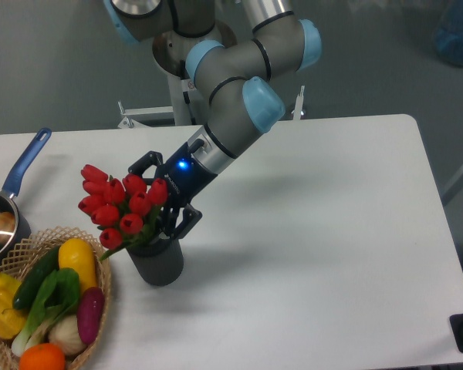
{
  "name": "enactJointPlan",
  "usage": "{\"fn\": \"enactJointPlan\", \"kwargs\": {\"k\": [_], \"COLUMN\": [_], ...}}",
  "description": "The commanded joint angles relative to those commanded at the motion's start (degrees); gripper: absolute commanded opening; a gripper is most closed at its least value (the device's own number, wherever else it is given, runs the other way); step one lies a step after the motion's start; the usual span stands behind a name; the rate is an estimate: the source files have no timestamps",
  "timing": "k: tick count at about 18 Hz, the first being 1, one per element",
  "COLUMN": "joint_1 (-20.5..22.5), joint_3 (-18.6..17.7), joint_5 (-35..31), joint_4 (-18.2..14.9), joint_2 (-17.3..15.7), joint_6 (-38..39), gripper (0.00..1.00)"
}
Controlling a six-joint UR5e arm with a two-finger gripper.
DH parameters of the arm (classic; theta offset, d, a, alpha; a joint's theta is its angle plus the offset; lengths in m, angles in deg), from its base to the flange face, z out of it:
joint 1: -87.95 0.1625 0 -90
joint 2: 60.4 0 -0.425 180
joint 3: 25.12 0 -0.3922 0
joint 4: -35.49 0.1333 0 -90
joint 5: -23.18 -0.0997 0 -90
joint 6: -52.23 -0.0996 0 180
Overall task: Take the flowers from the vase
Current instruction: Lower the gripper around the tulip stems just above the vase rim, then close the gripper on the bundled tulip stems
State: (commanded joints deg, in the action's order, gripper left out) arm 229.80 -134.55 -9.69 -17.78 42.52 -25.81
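Note:
The gripper grabs the red tulips' green stems next, to pick the flowers out of the vase.
The flowers, a bunch of red tulip buds with green stems, stand in the vase and lean left over its rim. The vase is a short dark grey cylinder near the table's front left. My gripper reaches down from the upper right, just above the vase mouth and right behind the buds. Its black fingers are spread apart, one above the bunch and one at the vase rim, so it looks open. The buds hide the stems and the fingertips.
A wicker basket of vegetables stands left of the vase, nearly touching it. A blue-handled saucepan sits at the table's left edge. The arm's elbow hangs over the table's back middle.

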Motion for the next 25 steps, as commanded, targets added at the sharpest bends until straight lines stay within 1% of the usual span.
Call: {"fn": "enactJointPlan", "kwargs": {"k": [9,12,16,18,20,22,24,25], "joint_1": [0.8,0.88,0.97,0.88,0.97,1.06,1.06,1.23], "joint_3": [-0.71,-0.62,-0.27,-0.35,-0.27,-0.35,-0.35,-0.44], "joint_5": [2.81,5.7,6.33,6.33,6.33,6.33,6.33,6.33], "joint_4": [0.09,0.09,0.09,0.09,0.09,0.09,0.09,0.09], "joint_2": [0.53,0.97,1.67,2.11,2.11,2.11,2.11,2.11], "joint_6": [-0.26,-0.88,-1.58,-2.37,-2.46,-2.46,-2.46,-2.55], "gripper": [1.0,0.93,0.92,0.84,0.84,0.75,0.7,0.69]}}
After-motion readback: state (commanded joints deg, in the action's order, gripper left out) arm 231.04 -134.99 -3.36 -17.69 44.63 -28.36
